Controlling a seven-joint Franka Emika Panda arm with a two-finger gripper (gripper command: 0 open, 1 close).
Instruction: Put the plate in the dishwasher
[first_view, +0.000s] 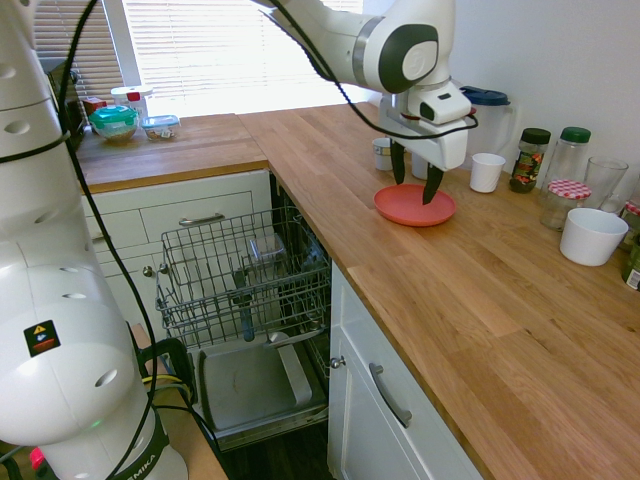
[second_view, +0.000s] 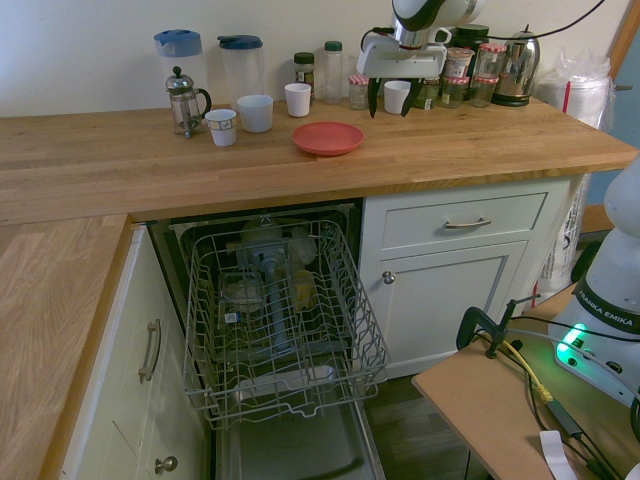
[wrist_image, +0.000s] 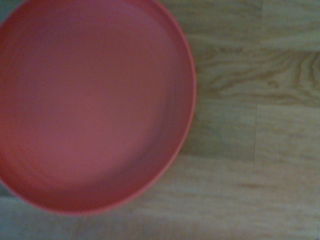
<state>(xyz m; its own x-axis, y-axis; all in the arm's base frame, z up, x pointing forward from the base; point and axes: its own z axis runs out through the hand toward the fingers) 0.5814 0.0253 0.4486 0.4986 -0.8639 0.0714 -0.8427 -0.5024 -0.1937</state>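
My gripper grabs the plate by its thin raised rim (second_view: 362, 136) next, since the plate's broad round side spreads wider than the open fingers.
The coral-red plate (first_view: 402, 206) (second_view: 328, 138) lies flat on the wooden counter, near the back wall. It fills the left part of the wrist view (wrist_image: 90, 105). My gripper (first_view: 415, 176) (second_view: 391, 100) hangs open well above the counter near the plate's edge, fingers pointing down, holding nothing. The dishwasher stands open below the counter. Its grey wire rack (first_view: 243, 300) (second_view: 290, 385) is pulled out over the lowered grey metal door (first_view: 240, 385) and holds a few items.
Behind the plate stand white cups (second_view: 297, 99), a French press (second_view: 183, 100), jars and bottles (first_view: 528, 158) and a kettle (second_view: 519, 66). A white bowl (first_view: 592, 236) sits near the jars. White drawers with metal handles (second_view: 467, 223) flank the dishwasher.
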